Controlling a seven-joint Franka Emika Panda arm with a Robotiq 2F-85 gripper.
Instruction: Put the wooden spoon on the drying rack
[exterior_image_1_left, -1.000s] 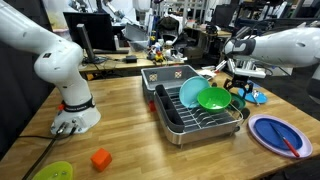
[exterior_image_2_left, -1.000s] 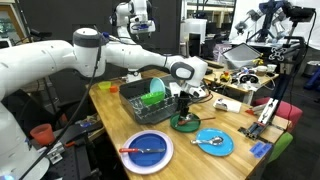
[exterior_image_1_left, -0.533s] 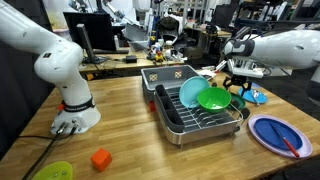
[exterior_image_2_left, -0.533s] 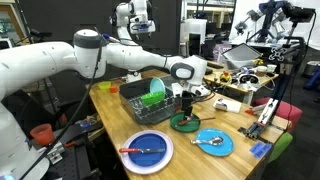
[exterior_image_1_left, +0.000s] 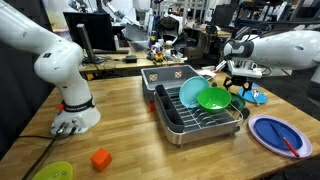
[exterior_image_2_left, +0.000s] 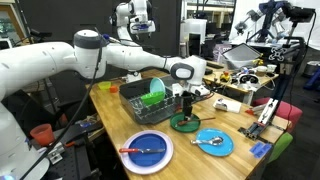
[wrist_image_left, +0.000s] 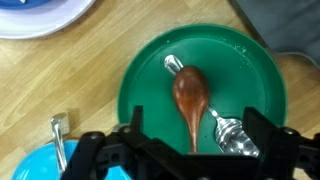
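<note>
The wooden handle on the green plate (exterior_image_2_left: 186, 125) lines up between my open fingers but is below them, so my gripper should move down before it closes on the handle.
In the wrist view the wooden spoon (wrist_image_left: 190, 95) lies on a round green plate (wrist_image_left: 150, 80), bowl end away from me, beside a metal spoon (wrist_image_left: 229, 133). My gripper (wrist_image_left: 196, 120) is open and hangs low over the plate, one finger on each side of the wooden handle, without touching it. In both exterior views the gripper (exterior_image_1_left: 238, 86) (exterior_image_2_left: 185, 101) is just beside the drying rack (exterior_image_1_left: 188, 126) (exterior_image_2_left: 133, 100), over the green plate (exterior_image_2_left: 186, 125). The wooden spoon is visible in the second exterior view.
The rack holds a green bowl (exterior_image_1_left: 212, 98) and a teal plate (exterior_image_1_left: 191, 92). A blue plate with a red utensil (exterior_image_1_left: 275, 132) (exterior_image_2_left: 148, 149) and another blue plate with a metal spoon (exterior_image_2_left: 214, 142) lie nearby. An orange block (exterior_image_1_left: 100, 158) sits near the table front.
</note>
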